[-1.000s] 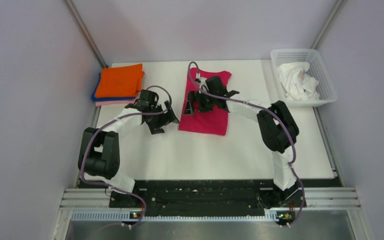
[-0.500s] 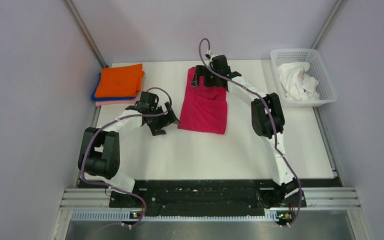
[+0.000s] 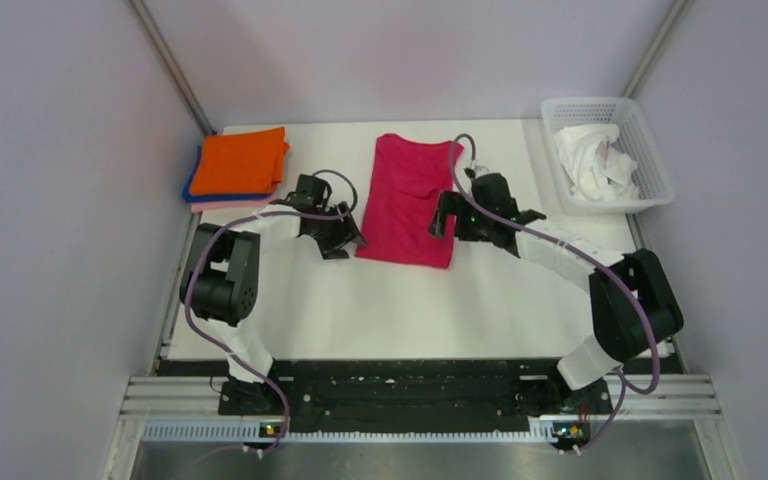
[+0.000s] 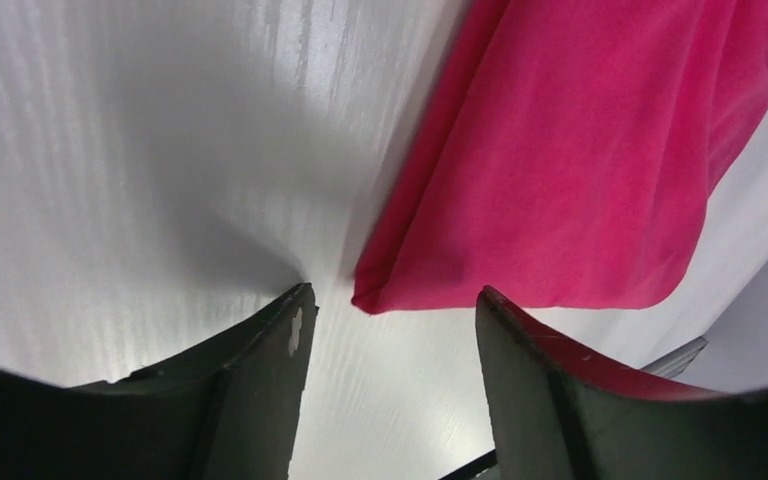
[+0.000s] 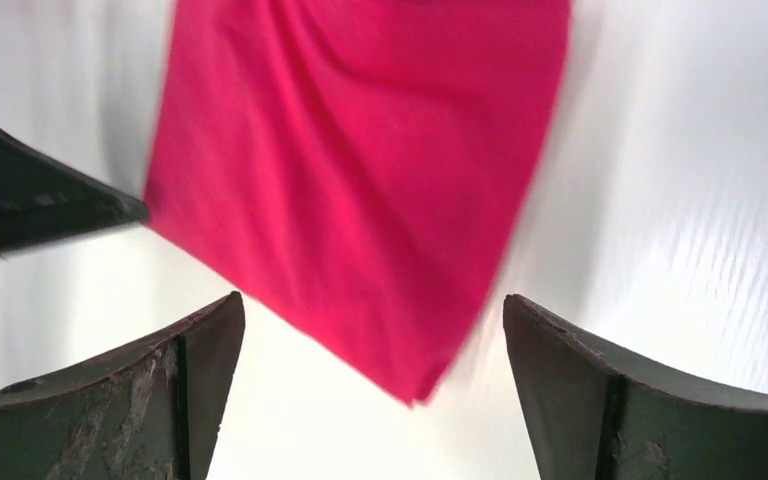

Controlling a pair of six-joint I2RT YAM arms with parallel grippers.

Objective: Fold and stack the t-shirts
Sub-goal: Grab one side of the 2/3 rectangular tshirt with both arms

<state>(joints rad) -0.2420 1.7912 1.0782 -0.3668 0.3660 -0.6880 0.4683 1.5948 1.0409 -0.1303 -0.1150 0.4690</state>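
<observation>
My right gripper grabs the crimson-magenta t-shirt [image 3: 410,200] by its near corner [image 3: 447,264] next, opposite the left gripper's corner, to fold the t-shirt's near edge over.
The crimson-magenta t-shirt [image 3: 410,200] lies flat in a long folded strip at the table's middle back. My left gripper [image 3: 345,240] is open and empty, low at the shirt's near left corner [image 4: 380,295], which sits just ahead of its jaws. My right gripper [image 3: 442,218] is open and empty, above the shirt's near right corner [image 5: 420,385]. A folded stack lies at the back left: orange t-shirt [image 3: 240,160] on top, blue [image 3: 190,192] and pale pink [image 3: 230,206] edges under it. A crumpled white t-shirt [image 3: 592,160] sits in the basket.
The white lattice basket [image 3: 650,135] stands at the back right corner. Metal frame posts and grey walls close in the table's back and sides. The black rail with the arm bases [image 3: 400,395] runs along the near edge.
My right gripper has come back from the shirt's far end to its near right corner. My left gripper has shifted slightly toward the shirt's near left corner. The shirt's far end now lies flat.
</observation>
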